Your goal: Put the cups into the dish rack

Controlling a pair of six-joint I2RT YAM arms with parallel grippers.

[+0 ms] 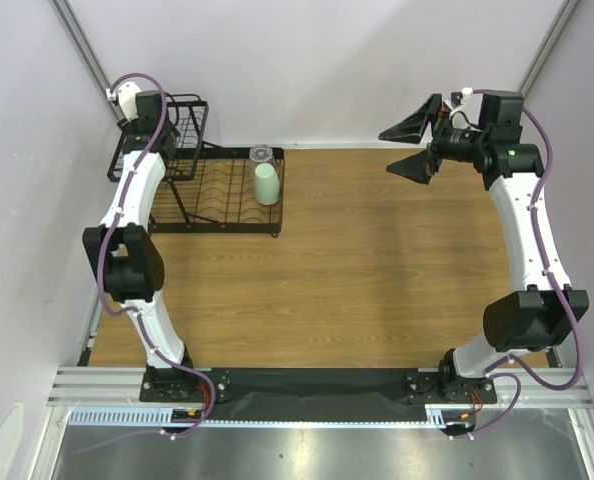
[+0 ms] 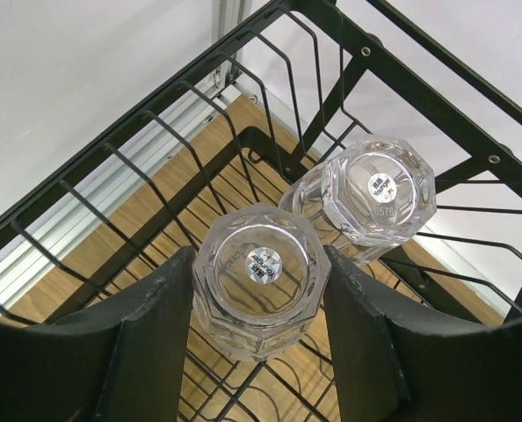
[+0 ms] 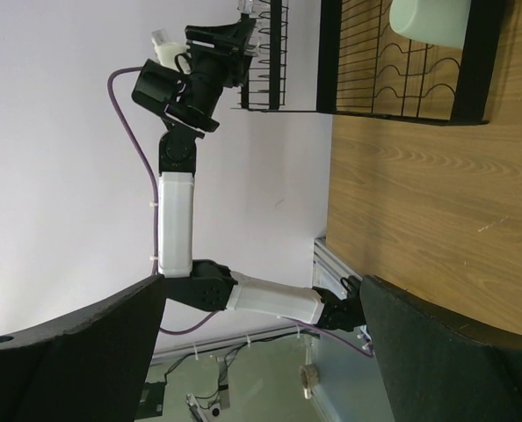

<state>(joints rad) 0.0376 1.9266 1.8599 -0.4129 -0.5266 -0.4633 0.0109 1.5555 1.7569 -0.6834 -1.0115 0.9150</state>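
I should open my left gripper now. Wires lie below the cup and the second cup beside it, so the cup would settle upside-down in the basket.
The black wire dish rack (image 1: 217, 200) stands at the far left, with its raised basket (image 1: 185, 130) behind the low plate tray. My left gripper (image 2: 259, 264) reaches down into the basket (image 2: 454, 63), its fingers pressed against both sides of an upside-down clear glass cup (image 2: 261, 281). A second upside-down clear cup (image 2: 380, 198) stands just beyond it. A pale mint-green tumbler (image 1: 266, 184) stands upside down on the plate tray, with another clear cup (image 1: 262, 155) behind it. My right gripper (image 1: 387, 152) is open and empty, held high at the far right.
The tumbler (image 3: 430, 22) and the plate tray's frame (image 3: 476, 61) also show in the right wrist view, past my left arm (image 3: 177, 211). White walls close in the back and both sides. The wooden tabletop (image 1: 377, 260) spreads between the arms.
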